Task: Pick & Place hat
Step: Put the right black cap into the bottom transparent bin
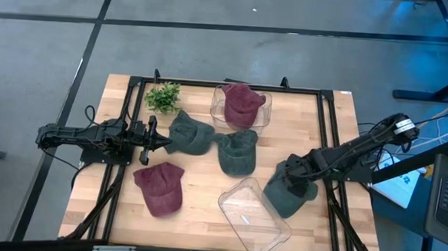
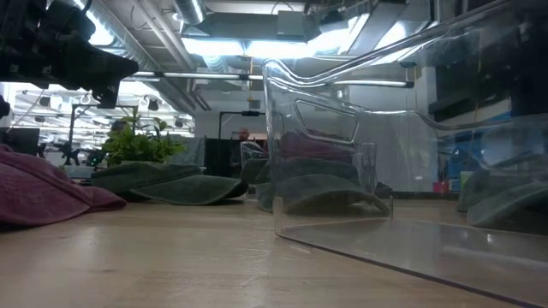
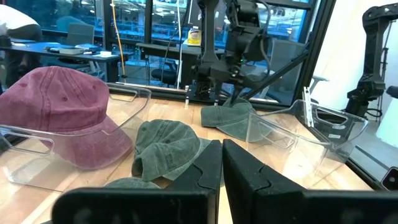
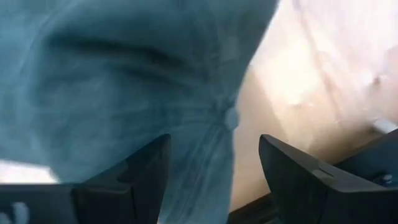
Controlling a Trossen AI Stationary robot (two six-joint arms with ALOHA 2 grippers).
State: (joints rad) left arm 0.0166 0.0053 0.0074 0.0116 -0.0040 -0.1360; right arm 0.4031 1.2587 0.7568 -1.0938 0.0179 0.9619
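Note:
The dark green cap needs to go in the clear bin, so my right gripper will next grab it by its top near the top button (image 1: 291, 172) (image 4: 231, 117).
A dark green cap (image 1: 280, 198) lies flat on the table's right part, beside an empty clear bin (image 1: 254, 218). My right gripper (image 1: 293, 183) hangs just over this cap, open. In the right wrist view its fingers (image 4: 214, 171) stand on either side of the crown near the top button (image 4: 231, 117). My left gripper (image 1: 158, 143) waits shut (image 3: 222, 177) at the table's left, level, pointing at two other green caps (image 1: 189, 133) (image 1: 236, 151). A maroon cap (image 1: 160, 188) lies near the front left. Another maroon cap (image 1: 241, 102) sits in a second clear bin (image 1: 217, 110) at the far side. My right gripper comes at the green cap's crown (image 4: 124, 81) from above, pointing almost straight down, with its open fingers over the cloth. I cannot tell whether the fingertips touch it. The cap lies on the table.
A small green plant (image 1: 162, 97) stands at the far left corner. A black frame (image 1: 325, 96) runs around the tabletop. The empty bin stands tall in the low view (image 2: 342, 171), close to the near edge. Bare wood (image 1: 204, 209) shows between the maroon cap and that bin.

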